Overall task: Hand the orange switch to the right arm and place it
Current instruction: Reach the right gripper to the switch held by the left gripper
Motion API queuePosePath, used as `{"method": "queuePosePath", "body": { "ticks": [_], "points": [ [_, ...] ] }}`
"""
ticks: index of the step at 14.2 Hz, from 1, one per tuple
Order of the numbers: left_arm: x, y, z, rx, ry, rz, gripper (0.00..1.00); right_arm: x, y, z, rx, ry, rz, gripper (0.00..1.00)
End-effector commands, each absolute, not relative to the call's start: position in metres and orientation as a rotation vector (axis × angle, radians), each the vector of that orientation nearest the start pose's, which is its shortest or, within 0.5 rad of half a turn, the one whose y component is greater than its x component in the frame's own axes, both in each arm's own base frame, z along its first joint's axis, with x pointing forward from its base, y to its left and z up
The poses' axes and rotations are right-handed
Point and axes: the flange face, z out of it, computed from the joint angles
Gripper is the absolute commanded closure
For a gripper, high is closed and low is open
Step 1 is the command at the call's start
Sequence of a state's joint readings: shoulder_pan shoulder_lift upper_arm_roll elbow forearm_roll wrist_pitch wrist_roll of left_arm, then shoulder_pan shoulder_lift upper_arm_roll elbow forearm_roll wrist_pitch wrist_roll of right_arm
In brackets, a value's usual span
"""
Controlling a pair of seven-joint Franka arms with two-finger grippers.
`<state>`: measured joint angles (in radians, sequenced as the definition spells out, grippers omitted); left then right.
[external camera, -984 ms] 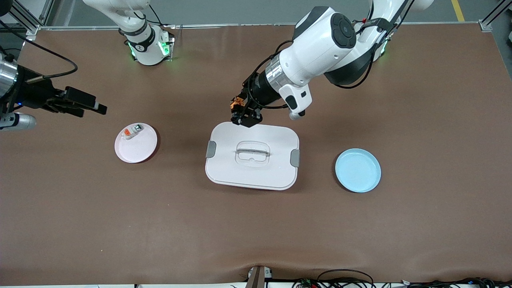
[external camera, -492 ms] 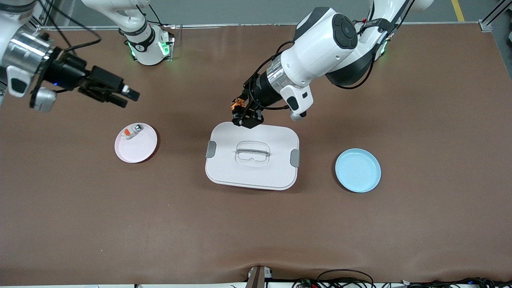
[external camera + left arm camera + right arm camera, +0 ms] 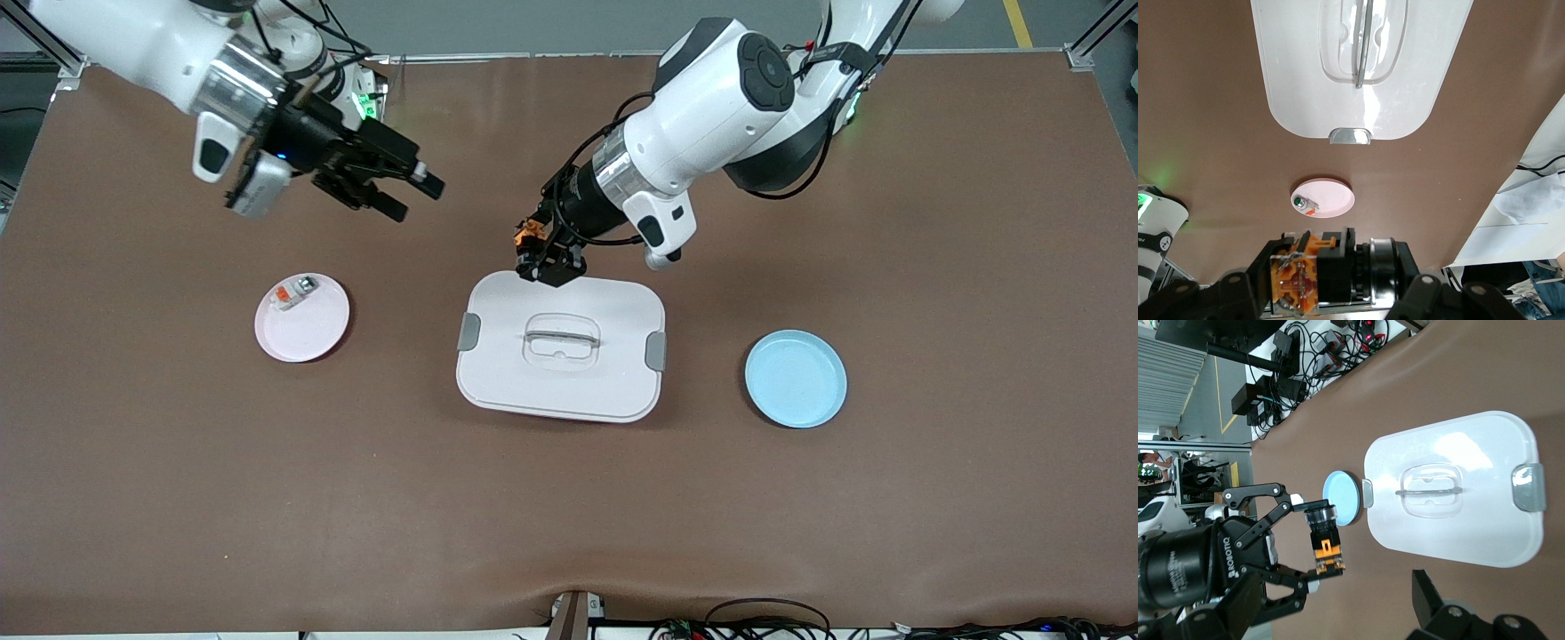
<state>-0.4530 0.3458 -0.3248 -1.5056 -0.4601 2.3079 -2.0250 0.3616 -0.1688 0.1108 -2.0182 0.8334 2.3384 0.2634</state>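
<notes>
I should place the orange switch, so next I should grab it with my right gripper by its body below the silver-ringed cap.
The orange switch [image 3: 530, 235] is a stubby black part with an orange end, and my left gripper [image 3: 537, 251] is shut on it. It hangs over the edge of the white lidded box [image 3: 507, 378] that lies toward the robots' bases. In the left wrist view the switch [image 3: 1318, 270] fills the space between the jaws. My right gripper [image 3: 414, 197] is open and empty, up in the air over bare table between the pink plate [image 3: 307, 336] and the switch. The right wrist view shows the switch [image 3: 1325, 544] held ahead of one of my own fingers [image 3: 1429, 595].
A second push-button switch, with a dark-green cap and an orange part [image 3: 293, 292], lies on the pink plate toward the right arm's end. A blue plate [image 3: 796, 380] sits toward the left arm's end. Cables hang along the table edge nearest the front camera.
My right arm has swung in from its end of the table toward the middle, closing on the held switch. The left gripper has barely moved.
</notes>
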Motion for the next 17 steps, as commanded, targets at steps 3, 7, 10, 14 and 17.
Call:
{"method": "queuePosePath", "body": {
  "ticks": [3,7,10,14,17],
  "points": [
    [0.517,-0.474,0.535,1.834,1.771,-0.545,0.64,0.497,0.323,0.544,-2.279,0.300,-0.206,0.00],
    [0.517,-0.473,0.534,1.834,1.774,-0.545,0.64,0.503,0.340,0.528,-2.287,0.312,-0.185,0.00],
    [0.516,-0.472,0.534,1.836,1.775,-0.545,0.64,0.503,0.354,0.515,-2.287,0.327,-0.207,0.00],
    [0.516,-0.471,0.532,1.838,1.779,-0.545,0.64,0.502,0.369,0.509,-2.275,0.364,-0.204,0.00],
    [0.517,-0.471,0.532,1.837,1.780,-0.544,0.64,0.501,0.370,0.510,-2.274,0.362,-0.205,0.48]
  ]
}}
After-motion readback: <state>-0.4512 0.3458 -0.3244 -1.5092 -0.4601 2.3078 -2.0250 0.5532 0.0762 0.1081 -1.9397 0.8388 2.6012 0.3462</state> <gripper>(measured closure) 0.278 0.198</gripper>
